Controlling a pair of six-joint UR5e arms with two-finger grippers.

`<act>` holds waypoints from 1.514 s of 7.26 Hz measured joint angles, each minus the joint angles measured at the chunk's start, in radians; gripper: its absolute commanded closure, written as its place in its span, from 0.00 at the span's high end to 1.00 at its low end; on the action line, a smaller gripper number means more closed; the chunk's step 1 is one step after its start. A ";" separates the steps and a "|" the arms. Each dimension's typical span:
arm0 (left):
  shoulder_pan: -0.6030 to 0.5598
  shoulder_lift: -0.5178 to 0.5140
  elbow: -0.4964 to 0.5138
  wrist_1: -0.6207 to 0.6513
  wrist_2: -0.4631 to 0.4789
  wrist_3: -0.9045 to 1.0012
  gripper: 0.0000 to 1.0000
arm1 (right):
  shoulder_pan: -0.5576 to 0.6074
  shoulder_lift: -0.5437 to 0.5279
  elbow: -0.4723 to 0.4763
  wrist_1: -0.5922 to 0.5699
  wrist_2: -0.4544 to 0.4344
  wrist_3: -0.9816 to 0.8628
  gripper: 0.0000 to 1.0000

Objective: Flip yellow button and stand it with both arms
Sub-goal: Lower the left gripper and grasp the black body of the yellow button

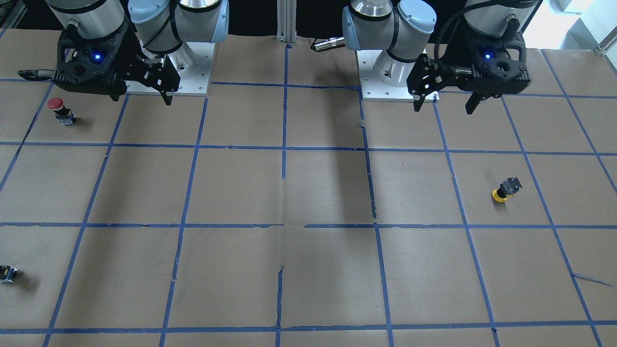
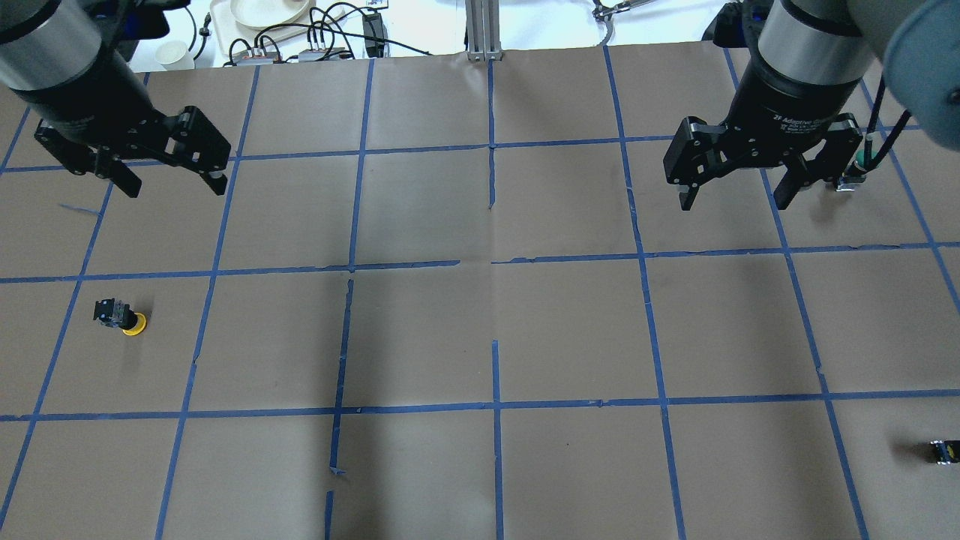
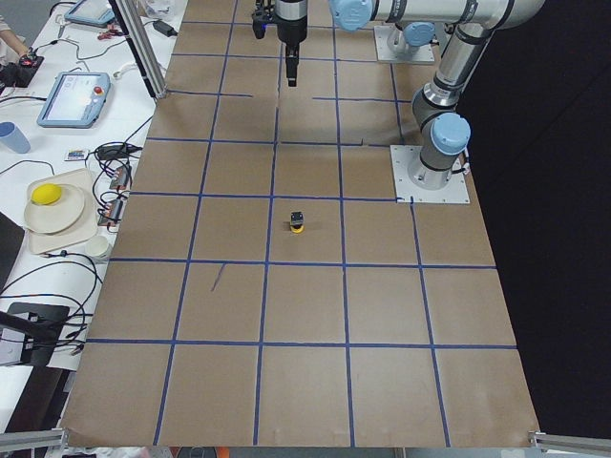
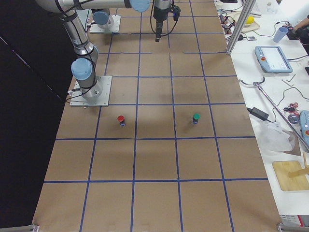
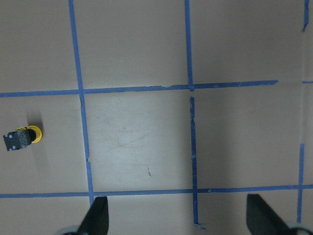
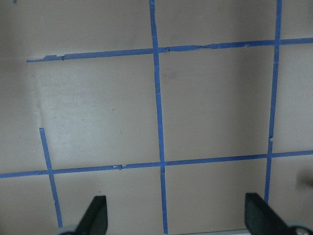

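Note:
I should reach the button with my left gripper and grab its black-and-grey body (image 1: 510, 185), so the button's yellow cap (image 1: 498, 196) stays free for the flip with both arms.
The yellow button (image 1: 505, 189) sits alone on the brown paper on my left side. Its yellow cap is down against the paper and its black-and-grey body points up and away. It also shows in the overhead view (image 2: 120, 316), the exterior left view (image 3: 298, 222) and at the left edge of the left wrist view (image 5: 22, 138). My left gripper (image 2: 176, 187) hangs open and empty above the table, nearer the middle than the button and well apart from it (image 1: 444, 108). My right gripper (image 2: 733, 201) hangs open and empty over the other half (image 1: 142, 99).
A red-capped button (image 1: 58, 109) stands near my right base. A green-capped button (image 4: 195, 117) stands farther out, just behind my right gripper in the overhead view (image 2: 862, 161). The red-capped button's dark body shows at the overhead view's right edge. Blue tape lines grid the paper.

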 measured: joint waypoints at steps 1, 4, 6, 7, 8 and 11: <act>0.090 -0.007 -0.050 0.044 0.000 0.087 1.00 | 0.000 -0.001 -0.001 0.000 0.000 0.001 1.00; 0.357 -0.064 -0.261 0.293 -0.004 0.332 1.00 | 0.001 0.000 -0.001 0.002 0.000 0.001 1.00; 0.471 -0.158 -0.341 0.505 -0.010 0.417 1.00 | 0.000 0.003 0.000 0.007 -0.009 0.006 1.00; 0.505 -0.208 -0.360 0.553 -0.012 0.429 1.00 | -0.001 0.003 0.001 0.009 -0.012 0.010 1.00; 0.523 -0.245 -0.372 0.578 -0.011 0.433 1.00 | -0.001 0.004 0.001 0.010 -0.012 0.012 1.00; 0.530 -0.293 -0.395 0.613 -0.010 0.434 0.93 | -0.005 0.002 0.002 0.007 -0.012 0.015 1.00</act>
